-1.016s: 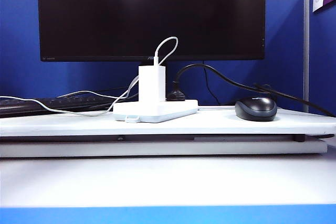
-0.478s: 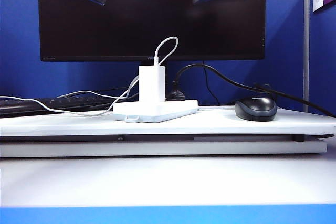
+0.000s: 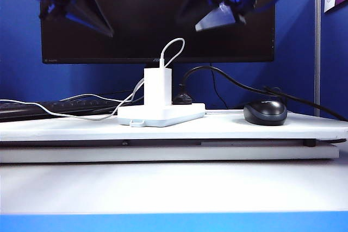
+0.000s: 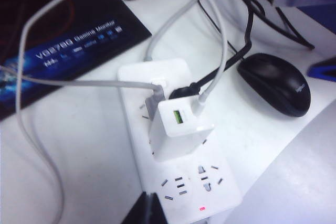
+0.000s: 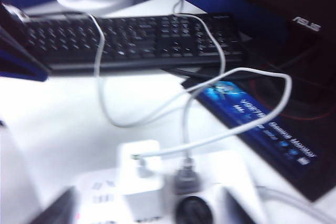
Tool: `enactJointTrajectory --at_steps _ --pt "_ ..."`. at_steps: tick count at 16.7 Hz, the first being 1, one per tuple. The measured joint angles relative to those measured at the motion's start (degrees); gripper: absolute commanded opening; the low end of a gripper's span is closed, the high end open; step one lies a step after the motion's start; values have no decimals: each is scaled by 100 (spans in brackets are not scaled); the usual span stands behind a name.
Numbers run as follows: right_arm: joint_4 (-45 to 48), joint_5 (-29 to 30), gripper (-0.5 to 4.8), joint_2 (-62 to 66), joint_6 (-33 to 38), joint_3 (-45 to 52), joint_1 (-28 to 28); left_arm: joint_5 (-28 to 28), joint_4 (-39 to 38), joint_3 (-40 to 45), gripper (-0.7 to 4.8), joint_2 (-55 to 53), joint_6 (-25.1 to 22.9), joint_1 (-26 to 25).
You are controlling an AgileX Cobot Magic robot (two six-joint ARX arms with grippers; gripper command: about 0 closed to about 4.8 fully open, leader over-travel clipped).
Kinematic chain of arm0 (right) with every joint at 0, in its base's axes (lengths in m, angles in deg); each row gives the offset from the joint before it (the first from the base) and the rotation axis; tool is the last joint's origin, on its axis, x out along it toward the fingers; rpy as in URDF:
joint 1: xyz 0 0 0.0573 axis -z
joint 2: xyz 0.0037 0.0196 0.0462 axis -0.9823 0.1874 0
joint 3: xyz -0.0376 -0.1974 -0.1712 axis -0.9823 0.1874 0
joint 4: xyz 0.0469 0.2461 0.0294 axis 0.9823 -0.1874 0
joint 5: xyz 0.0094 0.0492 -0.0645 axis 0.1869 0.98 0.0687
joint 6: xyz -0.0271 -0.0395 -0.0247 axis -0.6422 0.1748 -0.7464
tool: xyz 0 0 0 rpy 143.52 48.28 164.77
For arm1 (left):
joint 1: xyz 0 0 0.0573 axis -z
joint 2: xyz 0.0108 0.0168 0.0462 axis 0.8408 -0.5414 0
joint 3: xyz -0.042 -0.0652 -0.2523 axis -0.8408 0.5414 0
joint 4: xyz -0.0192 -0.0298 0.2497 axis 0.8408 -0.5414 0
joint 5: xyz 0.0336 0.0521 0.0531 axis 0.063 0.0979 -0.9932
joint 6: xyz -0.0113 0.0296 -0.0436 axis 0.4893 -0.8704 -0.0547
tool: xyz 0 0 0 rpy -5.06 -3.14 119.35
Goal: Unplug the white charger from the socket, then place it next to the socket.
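My right gripper grabs the white charger by the cable end of its body next, to unplug the charger from the socket.
The white charger stands upright, plugged into the socket, a flat white power strip on the desk board; its thin white cable loops up from its top. Both grippers hang high above it in front of the monitor, touching nothing. My left gripper is up and to the left, and in the left wrist view its dark fingers lie together, shut, near the socket's end, short of the charger. My right gripper is up and to the right. Its fingers stand wide apart, and the blurred charger lies in line between them.
A black plug with a thick black cable sits in the socket right beside the charger. A black mouse lies to the right on the white desk board. A keyboard lies at the back left, and the monitor stands behind.
Both grippers have come down into the exterior view from above, now lower in front of the monitor. The charger, socket and cables have not moved.
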Motion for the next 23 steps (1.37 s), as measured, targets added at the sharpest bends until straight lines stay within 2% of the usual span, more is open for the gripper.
enactJointTrajectory --at_steps 8,17,18,20,23 --pt "44 280 363 632 -50 4 -94 9 144 -2 -5 -199 -116 2" --pt "673 50 355 1108 -101 0 -577 7 205 -4 -5 -229 -116 0" --pt "778 -31 350 1207 -116 -7 -577 9 199 -4 -5 -234 -116 2" --pt "837 -129 270 1252 -114 -44 -577 11 199 -4 -5 -240 -116 2" --pt "973 -208 263 1373 -118 -46 -562 20 210 -4 -5 -302 -133 2"
